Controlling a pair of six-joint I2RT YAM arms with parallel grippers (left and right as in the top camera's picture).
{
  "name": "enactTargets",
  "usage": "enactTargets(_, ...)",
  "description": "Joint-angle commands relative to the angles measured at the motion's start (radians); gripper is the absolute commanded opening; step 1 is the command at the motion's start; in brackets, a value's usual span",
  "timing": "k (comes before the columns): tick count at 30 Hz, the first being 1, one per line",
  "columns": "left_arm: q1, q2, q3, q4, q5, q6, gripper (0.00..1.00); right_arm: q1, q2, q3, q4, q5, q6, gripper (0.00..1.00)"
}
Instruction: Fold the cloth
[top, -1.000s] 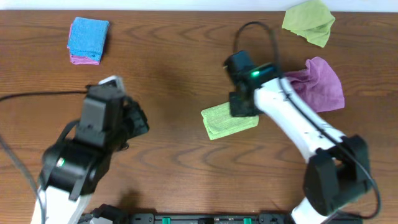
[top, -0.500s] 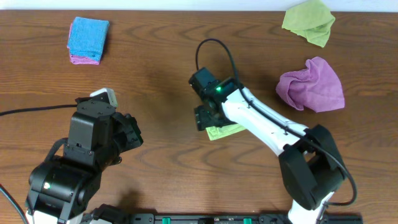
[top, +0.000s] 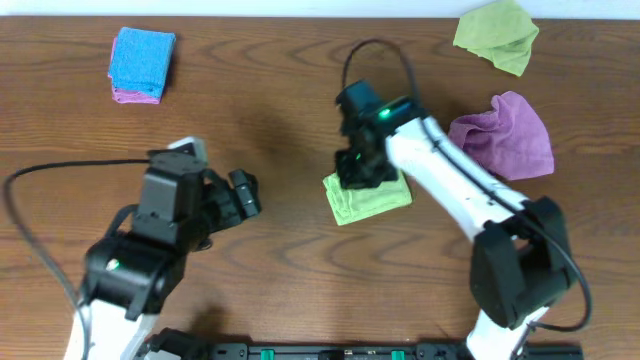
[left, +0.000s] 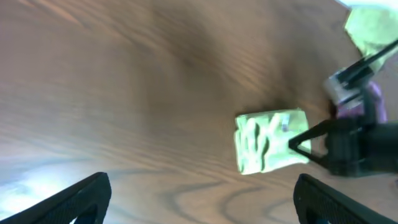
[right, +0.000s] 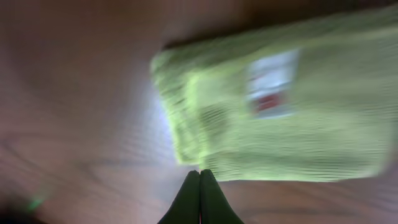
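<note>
I next need my left gripper to grab the folded green cloth's nearest edge, so the rest can go onto the blue cloth.
A light green cloth (top: 372, 199) lies folded into a small rectangle on the brown table; a white label shows on it in the right wrist view (right: 273, 84). My right gripper (top: 358, 176) hangs over the cloth's upper left part. Its fingers are pressed shut with nothing between them, and their tips (right: 200, 173) sit at the cloth's (right: 292, 130) edge. My left gripper (top: 246, 191) stands wide open left of the cloth, apart from it. In its own view the cloth (left: 267, 142) lies ahead of the spread fingers (left: 84, 196), with the right gripper (left: 351, 146) beside it.
A crumpled purple cloth (top: 505, 135) lies right of the right arm. Another green cloth (top: 495, 35) is bunched at the back right corner. A folded blue cloth (top: 142, 55) rests on a pink one at the back left. Black cables trail from both arms.
The left gripper has opened wide and moved right toward the cloth. The right gripper swung left, then came back over the cloth, still shut.
</note>
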Motion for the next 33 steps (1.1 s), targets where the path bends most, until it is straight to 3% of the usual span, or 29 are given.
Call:
enactTargets(1,-0.001,0.040,-0.116,0.148,0.216,0.014,0.95,-0.068,-0.047,0.024,-0.013,0.042,-0.041,0.01)
enactTargets(8,-0.026,0.221,-0.326,0.584,0.401,-0.056,0.95,-0.238,-0.044,-0.019,0.000,0.010,-0.054,0.02)
enactTargets(18,-0.084,0.581,-0.338,0.994,0.554,-0.200,0.95,-0.330,-0.044,-0.162,0.129,-0.040,-0.083,0.02)
enactTargets(33,-0.155,0.764,-0.338,1.093,0.519,-0.289,0.95,-0.329,-0.013,-0.286,0.325,-0.071,-0.081,0.01)
